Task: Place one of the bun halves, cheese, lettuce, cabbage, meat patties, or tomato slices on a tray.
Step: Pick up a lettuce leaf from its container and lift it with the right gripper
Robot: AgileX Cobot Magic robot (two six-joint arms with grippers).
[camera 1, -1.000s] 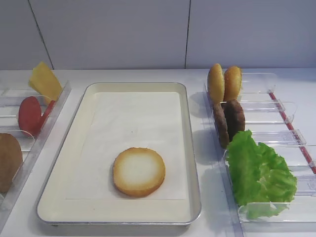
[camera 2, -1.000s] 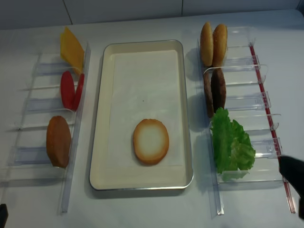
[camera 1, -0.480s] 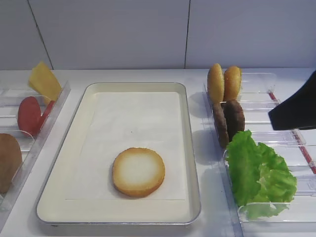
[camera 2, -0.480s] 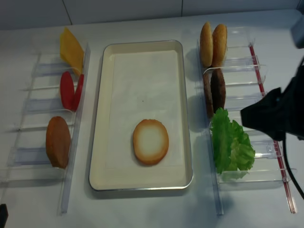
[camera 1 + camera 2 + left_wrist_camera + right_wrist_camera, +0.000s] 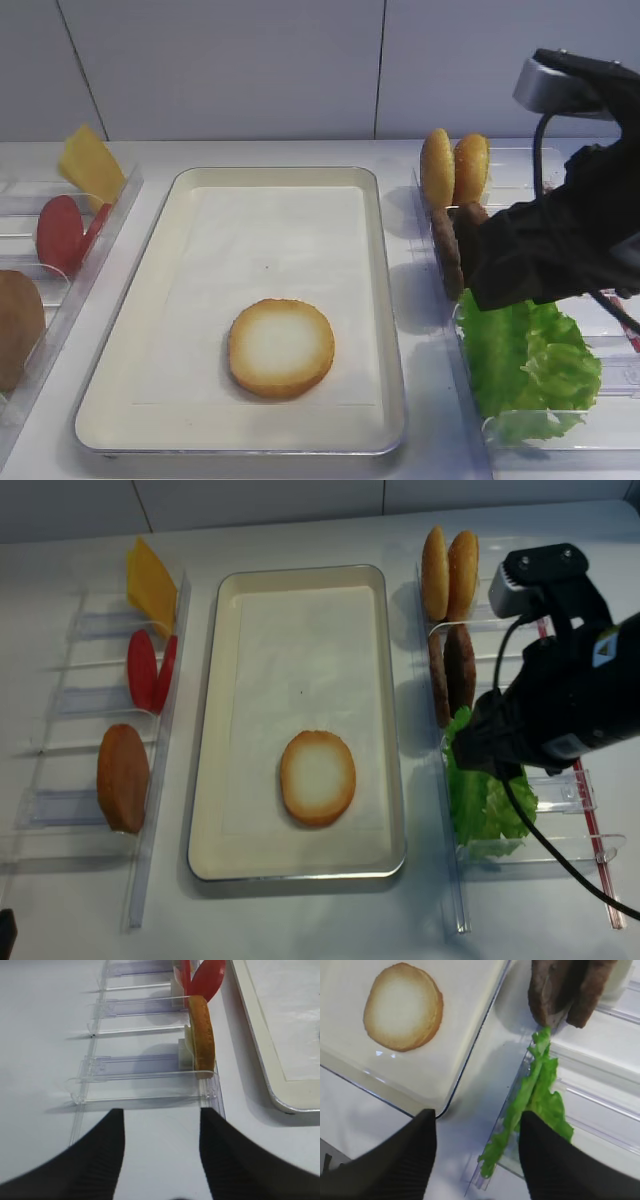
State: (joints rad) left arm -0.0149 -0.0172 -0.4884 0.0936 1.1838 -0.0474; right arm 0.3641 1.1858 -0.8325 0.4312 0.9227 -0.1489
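Observation:
The right gripper grabs the frilly upper edge of the lettuce (image 5: 535,1095) next, to lay it on the bun half in the tray.
The silver tray (image 5: 145,310) holds one bun half (image 5: 281,347), pale face up, near its front. The lettuce (image 5: 535,1095) stands on edge in the clear rack right of the tray, in front of the meat patties (image 5: 565,990). My right gripper (image 5: 477,1125) hovers open above the lettuce's near end; the leaf's frilly edge shows between its fingers, not gripped. Two more bun halves (image 5: 449,572) stand at the rack's far end. Cheese (image 5: 150,585), tomato slices (image 5: 150,670) and another bun half (image 5: 123,777) stand in the left rack. My left gripper (image 5: 161,1120) is open over bare table.
The right arm (image 5: 560,250) and its cable cover part of the patties and lettuce in the high views. Clear plastic dividers (image 5: 145,1077) rib both racks. A white wall stands behind the table.
The right arm has swung in from the right edge and now hangs over the lettuce and patties. Tray, food and left gripper have not moved.

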